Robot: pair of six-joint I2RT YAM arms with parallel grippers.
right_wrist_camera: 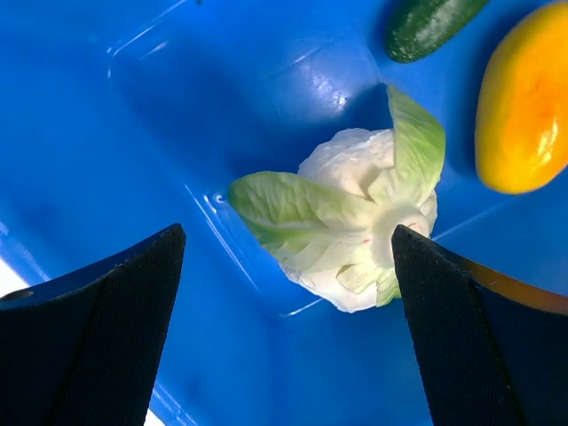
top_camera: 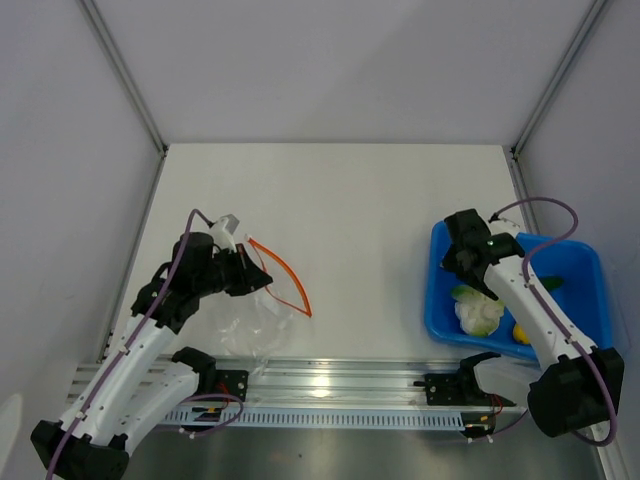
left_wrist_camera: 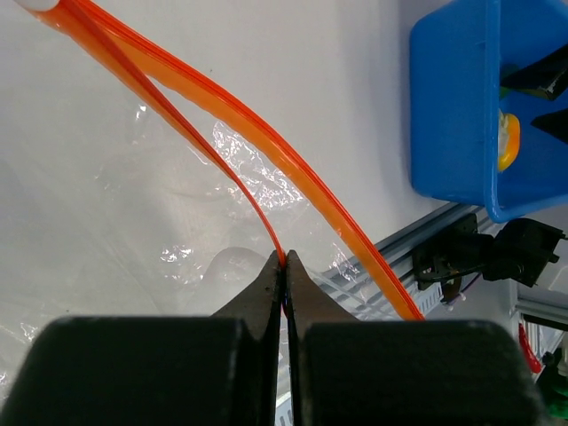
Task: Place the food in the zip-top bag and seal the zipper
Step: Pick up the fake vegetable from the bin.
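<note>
My right gripper takes the leafy lump by an outer green leaf (top_camera: 465, 292) next. That leaves the lump's pale body free to enter the bag (top_camera: 250, 325).
The clear zip-top bag (top_camera: 250, 325) lies at the near left with its mouth gaping. My left gripper (left_wrist_camera: 285, 260) is shut on one lip of the orange-red zipper (left_wrist_camera: 266, 142), and the other lip arcs away from it. The food sits in the blue tray (top_camera: 440, 300): a pale leafy lump (right_wrist_camera: 346, 222), a dark green cucumber (right_wrist_camera: 430, 25) and a yellow-orange fruit (right_wrist_camera: 524, 106). Over the tray, my right gripper (right_wrist_camera: 287, 231) stands open, its fingers wide on either side of the leafy lump and nothing held.
The tray's walls (left_wrist_camera: 453, 106) rise around the right gripper. A metal rail (top_camera: 330, 385) runs along the table's near edge, just below the bag. Grey walls enclose the white tabletop (top_camera: 350, 210) on three sides.
</note>
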